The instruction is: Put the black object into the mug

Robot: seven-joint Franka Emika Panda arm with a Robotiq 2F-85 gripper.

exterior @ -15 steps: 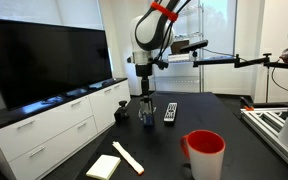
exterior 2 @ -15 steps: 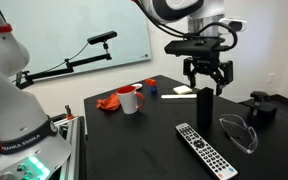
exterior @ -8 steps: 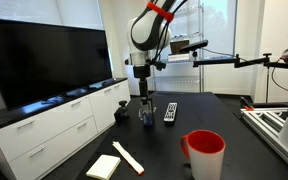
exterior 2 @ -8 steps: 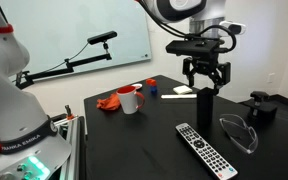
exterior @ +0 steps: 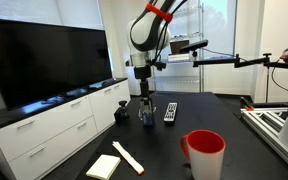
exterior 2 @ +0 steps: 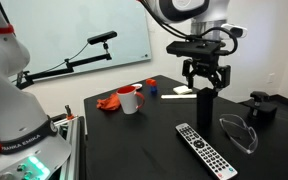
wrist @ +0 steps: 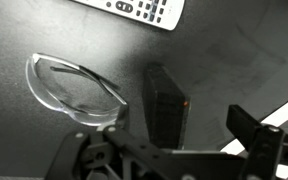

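Note:
My gripper closes on the black object next, since in an exterior view my open fingers reach down on either side of the object's top end.
The black object point(exterior 2: 205, 106) stands upright on the dark table, near the middle; it also shows in an exterior view point(exterior: 146, 109) and in the wrist view point(wrist: 165, 104). My gripper point(exterior 2: 206, 84) hangs right over its top end, open, with a finger on each side and a gap to the block point(wrist: 169, 148). It holds nothing. The white mug point(exterior: 205, 155) with a red handle stands upright well away from the block, near a table edge, and also shows in an exterior view point(exterior 2: 129, 100).
A flat remote point(exterior 2: 206, 150) lies beside the block, with clear safety glasses point(exterior 2: 239, 132) next to it. A squat black box point(exterior 2: 261, 107) sits at the table edge. An orange cloth point(exterior 2: 108, 102) lies by the mug. A pale pad point(exterior: 104, 166) and stick point(exterior: 127, 157) lie in front.
The upper arm has shifted very slightly. The gripper stays open over the upright black object, which has not moved.

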